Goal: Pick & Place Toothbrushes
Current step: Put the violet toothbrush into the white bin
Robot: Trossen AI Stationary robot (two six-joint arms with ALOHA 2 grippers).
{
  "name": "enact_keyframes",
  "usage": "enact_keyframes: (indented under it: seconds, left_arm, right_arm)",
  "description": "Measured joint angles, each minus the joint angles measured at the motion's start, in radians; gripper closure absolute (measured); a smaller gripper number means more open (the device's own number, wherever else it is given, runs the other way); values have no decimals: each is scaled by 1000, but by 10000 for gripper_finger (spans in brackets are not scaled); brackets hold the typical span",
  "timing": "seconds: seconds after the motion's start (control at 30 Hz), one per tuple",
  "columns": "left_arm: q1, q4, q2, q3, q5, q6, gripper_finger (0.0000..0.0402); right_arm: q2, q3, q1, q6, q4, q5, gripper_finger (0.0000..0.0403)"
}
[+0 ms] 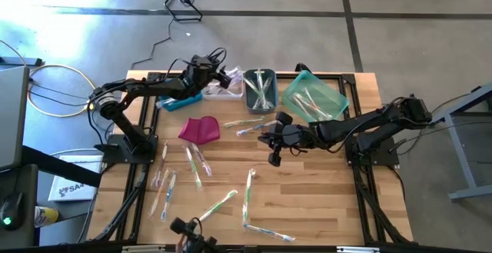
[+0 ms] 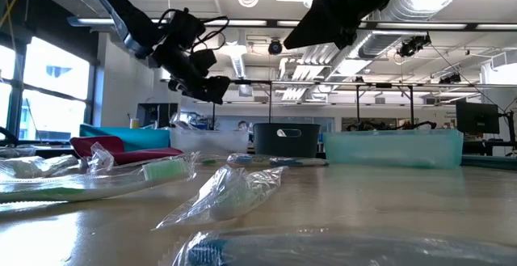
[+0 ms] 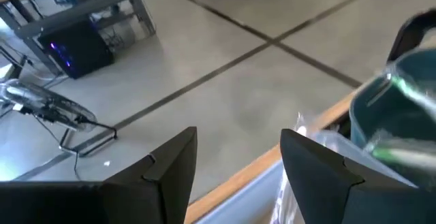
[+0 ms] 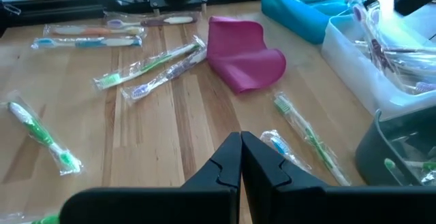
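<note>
I should pick and place the wrapped toothbrush in the clear bin, so I should grab it next by its handle with my left gripper.
Several wrapped toothbrushes lie scattered over the wooden table, green and blue ones among them. More fill the clear bin, the grey bin and the teal bin. My left gripper hangs above the clear bin at the table's back edge, open, with nothing between its fingers. My right gripper hovers over the table's middle, shut and holding nothing; it sits close above two wrapped brushes.
A magenta pouch lies left of centre. A blue bin stands left of the clear one. In the low view, wrapped brushes lie close to the camera. Bare wood shows at the table's front right.
</note>
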Motion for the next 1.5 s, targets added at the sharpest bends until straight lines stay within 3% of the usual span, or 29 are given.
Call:
enact_keyframes:
  seconds: [0.33,0.73,1.17,1.5]
  left_arm:
    - [-1,-132,0,0,0,-15,201]
    - [-33,-149,-16,-102,85,-58,282]
    - [-173,-165,-152,-119,190,-24,318]
    - [-288,-169,-274,-161,206,31,326]
  right_arm:
    - [0,0,-2,-19,62,2,401]
    - [0,0,-2,0,112,3,401]
    - [0,0,-2,-2,117,2,401]
    - [0,0,-2,0,112,-1,401]
